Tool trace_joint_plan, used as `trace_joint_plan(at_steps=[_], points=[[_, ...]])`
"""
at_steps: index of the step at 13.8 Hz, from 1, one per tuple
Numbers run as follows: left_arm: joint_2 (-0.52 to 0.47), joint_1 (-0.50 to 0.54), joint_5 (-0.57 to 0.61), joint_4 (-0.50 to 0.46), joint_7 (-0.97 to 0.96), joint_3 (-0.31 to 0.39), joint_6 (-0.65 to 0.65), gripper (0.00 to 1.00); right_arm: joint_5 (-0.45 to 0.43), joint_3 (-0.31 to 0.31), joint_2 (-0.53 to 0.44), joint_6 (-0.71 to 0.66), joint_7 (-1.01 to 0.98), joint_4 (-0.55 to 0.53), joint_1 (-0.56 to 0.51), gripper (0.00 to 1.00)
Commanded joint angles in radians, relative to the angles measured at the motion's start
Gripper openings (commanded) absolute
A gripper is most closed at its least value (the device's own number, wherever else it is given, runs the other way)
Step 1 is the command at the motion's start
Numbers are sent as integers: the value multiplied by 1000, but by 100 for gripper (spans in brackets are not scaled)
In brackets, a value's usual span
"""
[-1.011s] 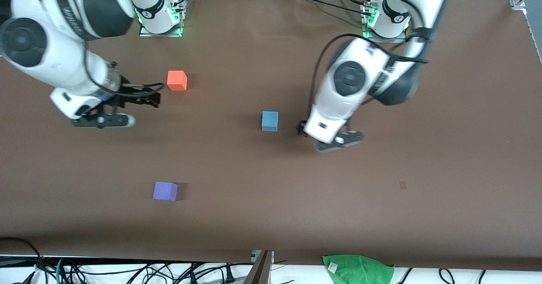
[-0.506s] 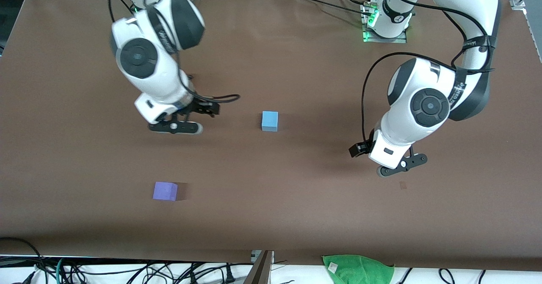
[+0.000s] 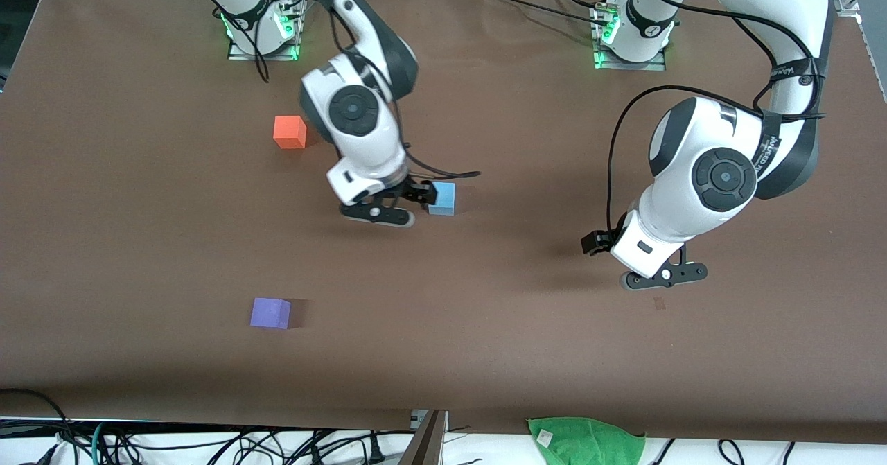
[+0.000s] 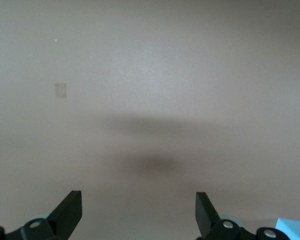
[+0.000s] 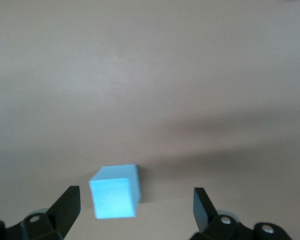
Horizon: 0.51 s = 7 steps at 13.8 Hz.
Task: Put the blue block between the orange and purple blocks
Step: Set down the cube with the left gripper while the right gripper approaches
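The blue block (image 3: 441,198) needs to go between orange and purple. My right gripper will grab it by its opposite sides to set it there.
The blue block (image 3: 441,198) lies mid-table. The orange block (image 3: 290,132) lies farther from the front camera, toward the right arm's end. The purple block (image 3: 270,312) lies nearer the camera, in line with the orange one. My right gripper (image 3: 380,214) hovers open right beside the blue block. In the right wrist view the blue block (image 5: 115,197) sits on the table between my open gripper's (image 5: 135,210) fingers, closer to one finger, untouched. My left gripper (image 3: 664,276) waits open and empty over bare table toward the left arm's end; the left wrist view shows it (image 4: 137,210) over bare table.
A green cloth (image 3: 585,441) and cables lie past the table's near edge. A small dark mark (image 3: 659,303) is on the brown table (image 3: 485,354) beside the left gripper; it also shows in the left wrist view (image 4: 61,90).
My right arm swung from beside the orange block across to the blue block. My left arm drew away from the blue block toward its own end and has nearly stopped.
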Motion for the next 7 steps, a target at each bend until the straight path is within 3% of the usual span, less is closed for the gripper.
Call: trace_joint_plan(at_steps=[1,7], points=[[-34,11,3,17,99,1,-42,100,-3,-12,52,74,52,7,40,100],[-39,79,-7,146,101,0,-205,100,-26,-14,118,151,69,7,73,100]])
